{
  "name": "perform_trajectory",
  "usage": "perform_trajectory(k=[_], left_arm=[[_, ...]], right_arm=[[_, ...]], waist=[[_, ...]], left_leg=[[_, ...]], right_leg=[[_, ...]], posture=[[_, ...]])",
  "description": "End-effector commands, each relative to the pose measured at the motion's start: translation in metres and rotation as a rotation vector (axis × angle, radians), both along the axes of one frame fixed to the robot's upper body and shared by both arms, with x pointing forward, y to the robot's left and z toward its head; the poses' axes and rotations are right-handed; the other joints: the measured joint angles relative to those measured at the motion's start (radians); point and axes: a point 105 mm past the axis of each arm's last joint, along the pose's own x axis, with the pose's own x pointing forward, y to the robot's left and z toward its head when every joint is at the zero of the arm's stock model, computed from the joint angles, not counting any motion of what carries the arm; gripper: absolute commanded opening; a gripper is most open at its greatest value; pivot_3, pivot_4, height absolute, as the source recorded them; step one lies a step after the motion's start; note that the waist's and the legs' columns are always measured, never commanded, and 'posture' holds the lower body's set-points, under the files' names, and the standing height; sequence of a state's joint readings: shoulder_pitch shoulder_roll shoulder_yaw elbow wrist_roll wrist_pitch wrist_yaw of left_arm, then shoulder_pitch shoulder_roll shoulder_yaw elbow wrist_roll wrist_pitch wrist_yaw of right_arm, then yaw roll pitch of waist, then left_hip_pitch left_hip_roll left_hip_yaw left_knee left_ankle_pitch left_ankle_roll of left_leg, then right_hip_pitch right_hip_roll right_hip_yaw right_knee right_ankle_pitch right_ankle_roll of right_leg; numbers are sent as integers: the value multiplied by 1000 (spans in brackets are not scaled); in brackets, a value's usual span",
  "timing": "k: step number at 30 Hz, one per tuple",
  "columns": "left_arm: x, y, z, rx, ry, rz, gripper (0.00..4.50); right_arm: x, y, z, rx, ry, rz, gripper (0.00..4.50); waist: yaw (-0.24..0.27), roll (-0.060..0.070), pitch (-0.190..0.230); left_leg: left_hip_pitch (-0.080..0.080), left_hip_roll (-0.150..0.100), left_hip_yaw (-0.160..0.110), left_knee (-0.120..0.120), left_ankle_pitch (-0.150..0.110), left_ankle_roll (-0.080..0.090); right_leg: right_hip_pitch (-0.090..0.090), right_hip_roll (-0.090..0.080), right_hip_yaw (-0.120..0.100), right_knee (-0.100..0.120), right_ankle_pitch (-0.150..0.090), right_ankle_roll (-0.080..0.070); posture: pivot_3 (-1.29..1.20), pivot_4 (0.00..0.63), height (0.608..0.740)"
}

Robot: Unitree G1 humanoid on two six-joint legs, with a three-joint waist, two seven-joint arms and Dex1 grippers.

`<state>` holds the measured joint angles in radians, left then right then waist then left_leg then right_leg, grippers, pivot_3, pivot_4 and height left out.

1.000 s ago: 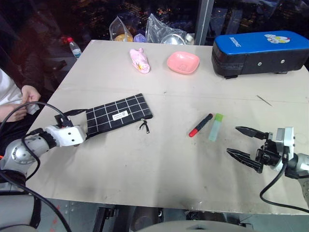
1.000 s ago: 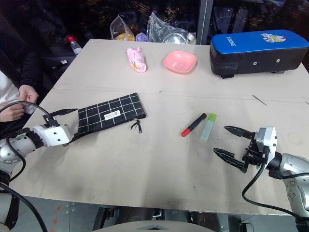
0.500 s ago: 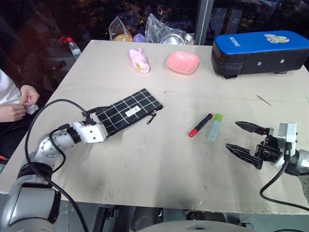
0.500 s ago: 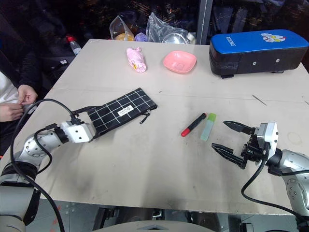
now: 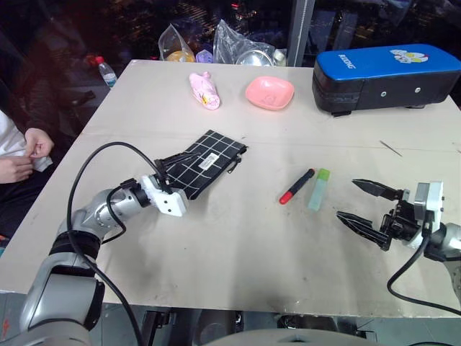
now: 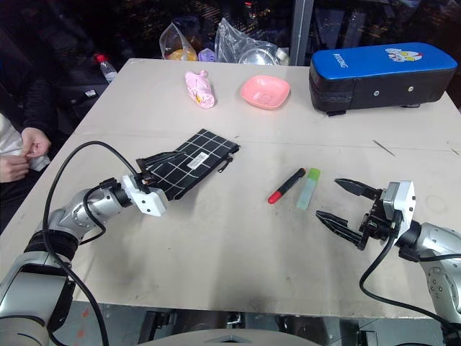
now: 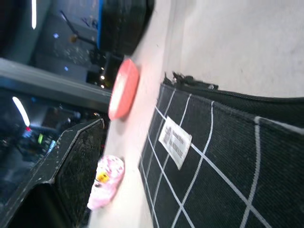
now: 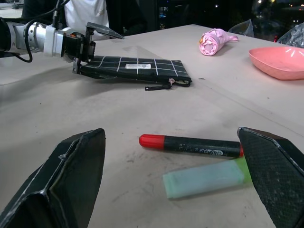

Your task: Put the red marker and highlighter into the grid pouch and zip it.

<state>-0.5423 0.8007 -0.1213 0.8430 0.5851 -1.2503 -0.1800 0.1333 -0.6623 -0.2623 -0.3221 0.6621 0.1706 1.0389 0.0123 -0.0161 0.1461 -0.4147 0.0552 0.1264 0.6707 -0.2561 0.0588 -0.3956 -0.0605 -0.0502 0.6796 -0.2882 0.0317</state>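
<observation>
My left gripper closes now, which would catch the grid pouch, since the fingers bracket its near end (image 5: 183,178), one over the white label's side and one underneath.
The grid pouch (image 5: 209,160), black with white lines, lies slanted left of the table's middle with its zipper shut. My left gripper (image 5: 175,171) is open and straddles the pouch's near end, with one finger (image 8: 101,30) raised above the fabric and the other low beside it. The red marker (image 5: 297,187) and the pale green highlighter (image 5: 320,189) lie side by side on the table to the right. My right gripper (image 5: 347,200) hovers open just to the right of them, empty, with its fingers pointing at the pair (image 8: 190,145).
A blue-and-black case (image 5: 385,72) stands at the back right. A pink bowl (image 5: 269,92), a pink wrapped item (image 5: 204,89) and plastic bags (image 5: 245,50) sit along the back. A person's hands (image 5: 29,155) rest at the left edge. A thin stick (image 5: 392,148) lies far right.
My left gripper has swept right across the table with the pouch's end between its fingers. The pouch slid right and swung to a steeper slant. The right gripper stayed put.
</observation>
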Motion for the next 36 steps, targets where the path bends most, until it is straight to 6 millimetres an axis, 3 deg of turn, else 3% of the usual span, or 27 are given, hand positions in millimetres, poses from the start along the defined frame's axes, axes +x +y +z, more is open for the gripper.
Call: perform_trajectory(k=[1,3,5,7,12,20,24,29,31,36], left_arm=[[1,2,6,-10,-33,11,4439],[2,2,3,-15,-27,19,3897],[2,2,2,-18,-27,21,2984],[2,1,4,-23,-37,17,2392],[-1,-1,7,-41,-74,-4,48],[-2,-4,15,-119,-96,-12,14],[6,-17,27,-243,-36,1,14],[9,-51,45,-466,206,-72,14],[6,-65,50,-535,296,-117,14],[-2,-91,56,-580,404,-207,14]], right_arm=[[-2,0,8,-16,-39,-7,4500],[-1,-1,7,-26,-34,-11,4500],[-1,-1,6,-30,-32,-12,4500],[-1,-1,6,-29,-32,-12,4500],[0,1,6,-29,-30,-13,4500],[3,10,12,-20,-41,-7,4500],[9,25,28,43,-70,-7,4500],[38,43,28,-57,-66,-119,4500],[56,51,36,-22,-65,-200,4500],[92,66,42,-23,52,-288,4500]], waist=[[0,0,0],[0,0,0],[0,0,0],[0,0,0],[0,0,0],[0,0,0],[0,0,0],[-2,0,0],[-4,0,0],[-15,0,0]], left_leg=[[0,0,0,0,0,0],[0,0,0,0,0,0],[0,0,0,0,0,0],[0,0,0,0,0,0],[0,0,0,0,0,0],[0,0,0,0,0,0],[0,0,0,0,0,0],[-1,0,0,3,0,0],[-1,0,0,4,0,0],[0,1,0,6,1,-2]], right_leg=[[0,0,0,0,0,0],[0,0,0,0,0,0],[0,0,0,0,0,0],[0,0,0,0,0,0],[0,0,0,0,0,0],[0,0,0,0,0,0],[0,-1,0,1,0,0],[0,-2,0,2,0,0],[0,-1,0,3,0,0],[-1,4,3,6,0,0]], posture=[[0,150,740],[0,150,740],[0,150,740],[0,150,740],[0,150,740],[0,150,740],[0,150,740],[0,150,740],[0,150,740],[0,150,740]])
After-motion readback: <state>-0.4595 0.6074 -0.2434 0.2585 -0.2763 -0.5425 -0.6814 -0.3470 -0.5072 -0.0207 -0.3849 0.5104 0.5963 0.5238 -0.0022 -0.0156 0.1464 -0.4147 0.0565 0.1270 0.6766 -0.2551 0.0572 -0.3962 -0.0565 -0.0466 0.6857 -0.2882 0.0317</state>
